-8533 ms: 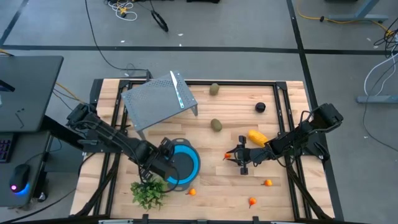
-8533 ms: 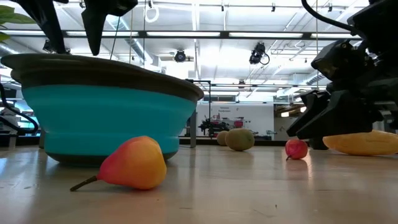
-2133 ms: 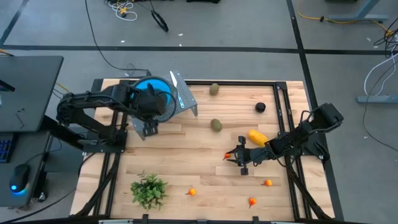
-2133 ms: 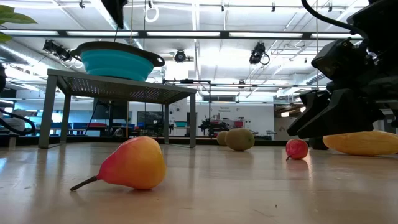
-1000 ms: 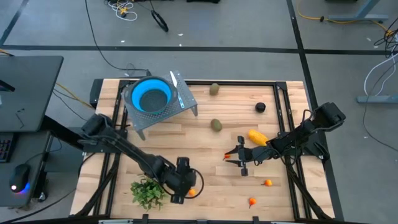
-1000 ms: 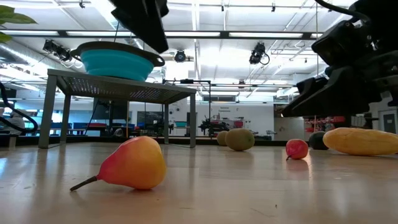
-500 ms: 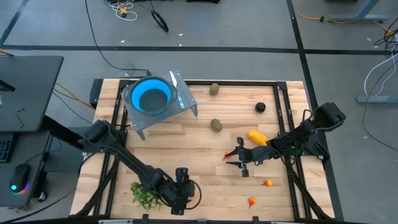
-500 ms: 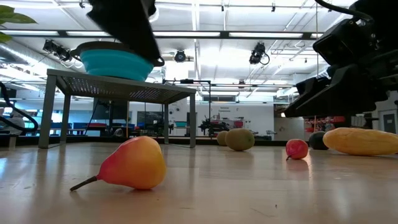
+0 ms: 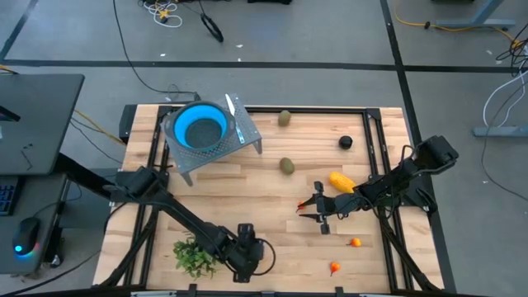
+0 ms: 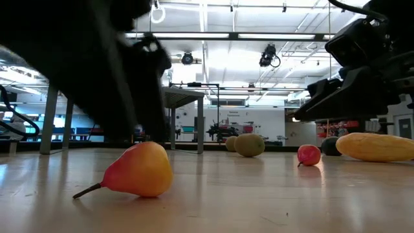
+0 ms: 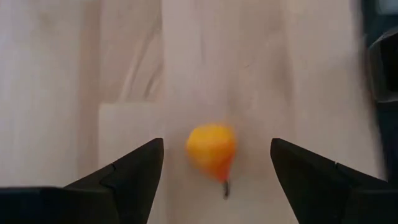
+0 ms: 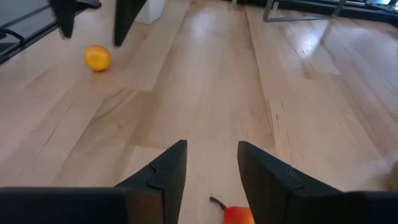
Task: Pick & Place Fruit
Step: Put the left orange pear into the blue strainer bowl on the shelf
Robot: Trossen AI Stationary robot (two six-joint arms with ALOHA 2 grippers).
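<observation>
My left gripper should go down first and then close on the fruit, because the small orange fruit (image 11: 211,149) is below its open fingertips.
A small orange pear-shaped fruit (image 11: 211,149) lies on its side on the wood near the table's front edge. My left gripper (image 11: 216,163) hangs over it, open, one finger on either side and apart from it. In the high view that gripper (image 9: 257,256) covers the fruit. My right gripper (image 9: 309,208) waits open at mid-right. A tiny red fruit (image 12: 237,215) lies on the table below its gap. Also on the table lie two olive ovals (image 9: 287,166), a yellow-orange piece (image 9: 341,181) and a dark ball (image 9: 346,142).
The blue bowl (image 9: 201,130) stands on a grey metal rack (image 9: 247,136) at the far left. A green plant sprig (image 9: 191,256) lies just left of my left gripper. Two tiny orange fruits (image 9: 355,242) (image 9: 334,267) lie at the near right.
My left gripper has come down toward the orange fruit and moved a little toward the table's near edge; in the low view its dark shape now fills the upper left. The fruit has not moved. My right gripper has kept still.
</observation>
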